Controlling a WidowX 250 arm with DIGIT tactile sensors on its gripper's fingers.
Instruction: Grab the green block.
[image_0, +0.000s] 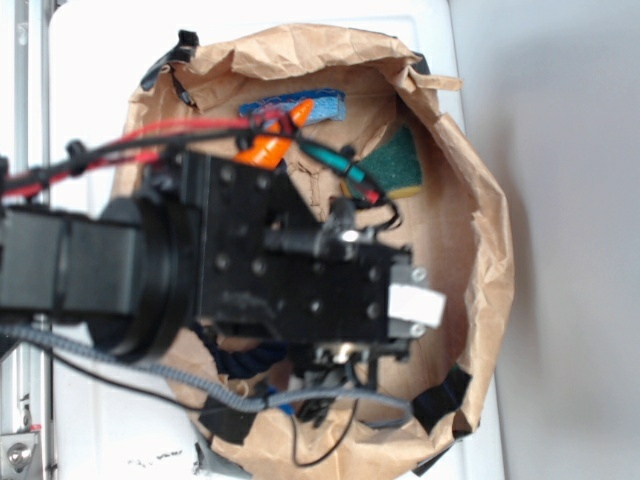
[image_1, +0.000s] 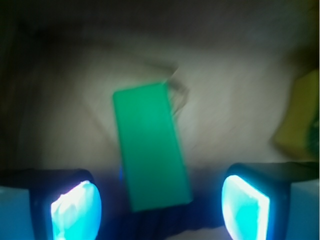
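Note:
My gripper grabs the green block (image_1: 151, 147) by its long sides next, at the block's end by the dark blue cloth (image_1: 158, 192).
In the wrist view the green block (image_1: 151, 147) lies flat on brown paper, long axis running up and down the frame, tilted slightly. My gripper (image_1: 160, 210) is open above it; the glowing cyan pads (image_1: 77, 210) stand wide apart, one on each side of the block's near end, not touching it. In the exterior view the black arm and gripper (image_0: 350, 375) hang over the paper-lined basket (image_0: 480, 200), and the block is hidden beneath them.
A dark green wedge sponge with yellow underside (image_0: 398, 163) sits at the basket's far right, and shows as a yellow sponge edge (image_1: 302, 125) in the wrist view. An orange carrot (image_0: 270, 145) and a blue sponge (image_0: 292, 106) lie at the back. Crumpled paper walls ring the basket.

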